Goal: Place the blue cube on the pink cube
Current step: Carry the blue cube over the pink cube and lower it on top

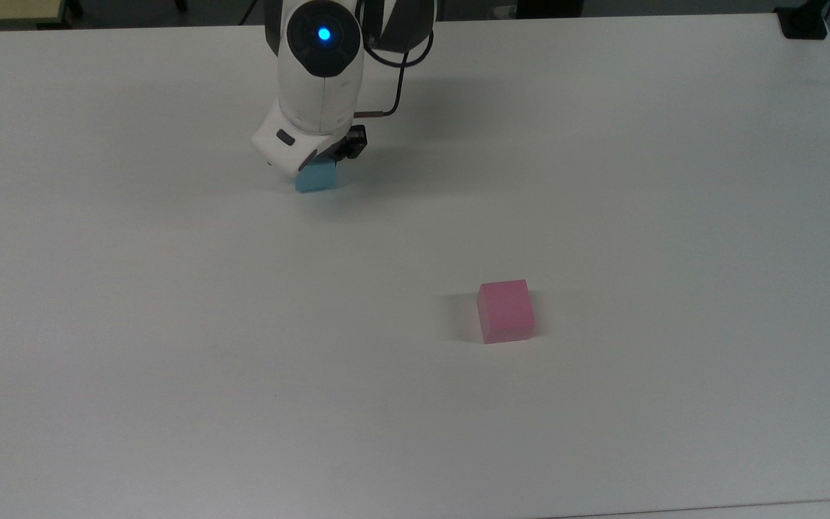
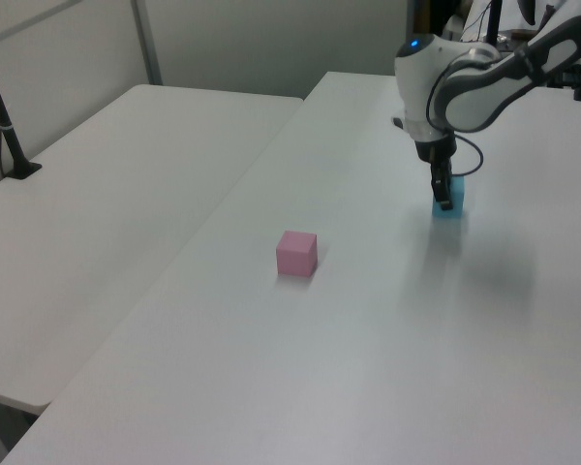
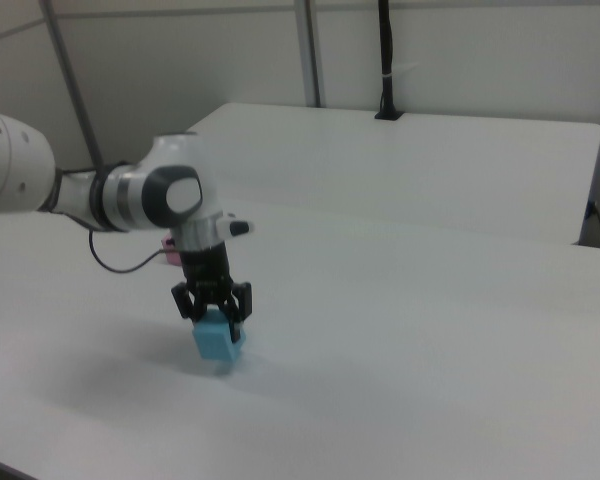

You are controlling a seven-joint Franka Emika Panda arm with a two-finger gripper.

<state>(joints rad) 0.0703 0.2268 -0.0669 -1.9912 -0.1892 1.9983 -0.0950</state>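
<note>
The blue cube (image 2: 456, 186) needs to be carried over the pink cube (image 2: 296, 253) next, so my gripper can set it on top.
The blue cube (image 1: 316, 179) (image 2: 451, 207) (image 3: 220, 345) rests on the white table (image 1: 170, 324) near the top view's upper middle. My gripper (image 1: 323, 163) (image 2: 444, 197) (image 3: 216, 312) is lowered over it, with its fingers closed on the cube's upper part, one on each side. The arm's white body hides most of the cube in the top view. The pink cube (image 1: 506, 311) (image 2: 296, 253) sits alone on the table, well away toward the top view's lower right. In the right view a pink sliver (image 3: 167, 243) of it peeks from behind the arm.
A second white table (image 2: 97, 194) adjoins along the left view's left, with a black post (image 2: 5, 121) clamped at its edge. A black mount (image 1: 802, 21) sits at the top view's upper right corner. The arm's cable (image 1: 400, 61) loops behind the wrist.
</note>
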